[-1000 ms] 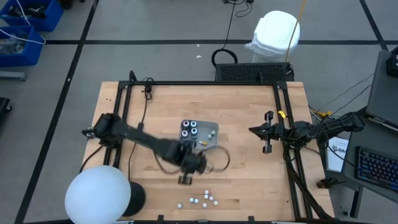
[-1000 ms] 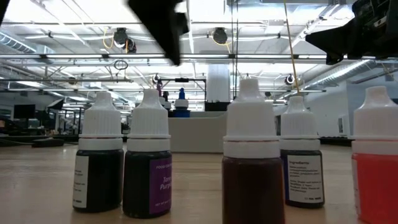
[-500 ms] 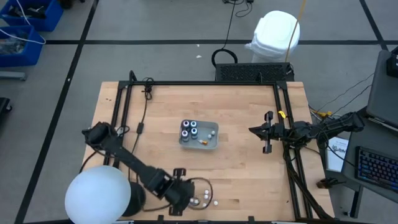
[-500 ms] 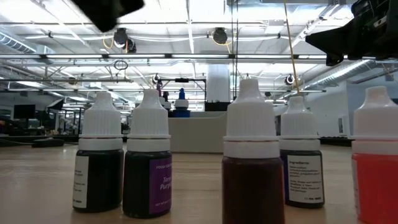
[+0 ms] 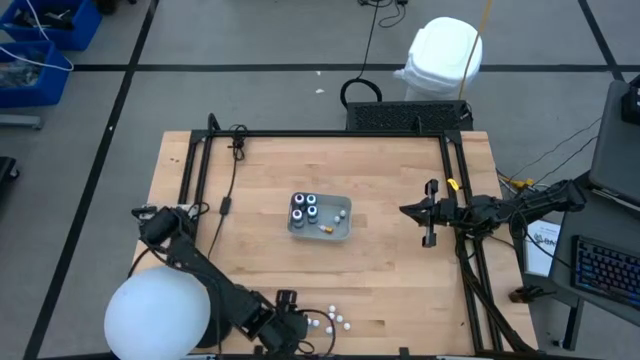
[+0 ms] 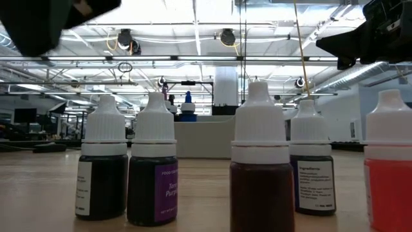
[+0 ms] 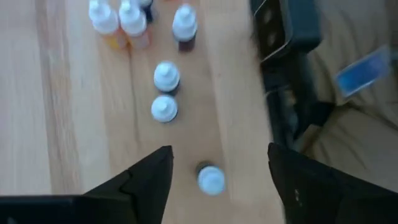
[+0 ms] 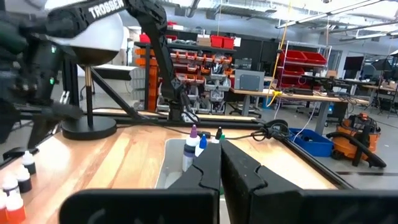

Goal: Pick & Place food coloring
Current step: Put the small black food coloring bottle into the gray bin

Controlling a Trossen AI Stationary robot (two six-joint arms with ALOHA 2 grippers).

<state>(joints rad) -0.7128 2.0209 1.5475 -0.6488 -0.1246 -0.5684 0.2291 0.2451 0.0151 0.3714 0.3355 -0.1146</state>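
Observation:
My left gripper is still too high to close, as its fingers stop above the small white cap (image 7: 211, 180). It should come down first.
Several food coloring bottles (image 5: 306, 206) stand upright in a grey tray (image 5: 340, 234) at the table's middle, and an orange one (image 5: 326, 229) lies on its side there. More small white-capped bottles (image 5: 332, 320) stand loose near the table's near edge. My left gripper (image 5: 298, 326) hovers over that group, open. In the left wrist view one white-capped bottle (image 7: 211, 179) stands on the wood between the open gripper (image 7: 217, 186) fingers, untouched. My right gripper (image 5: 430, 216) waits at the right side, shut (image 8: 221, 169).
A white lamp dome (image 5: 158, 314) covers the near left corner beside my left arm. A black frame rail (image 5: 452, 190) runs along the table's right side. The low view looks past a row of upright bottles (image 6: 261, 161). Bare wood lies between the tray and the loose bottles.
My left gripper has swung from beside the tray toward the table's near edge and now stands over the loose bottles there. The tray and its bottles have stayed in place.

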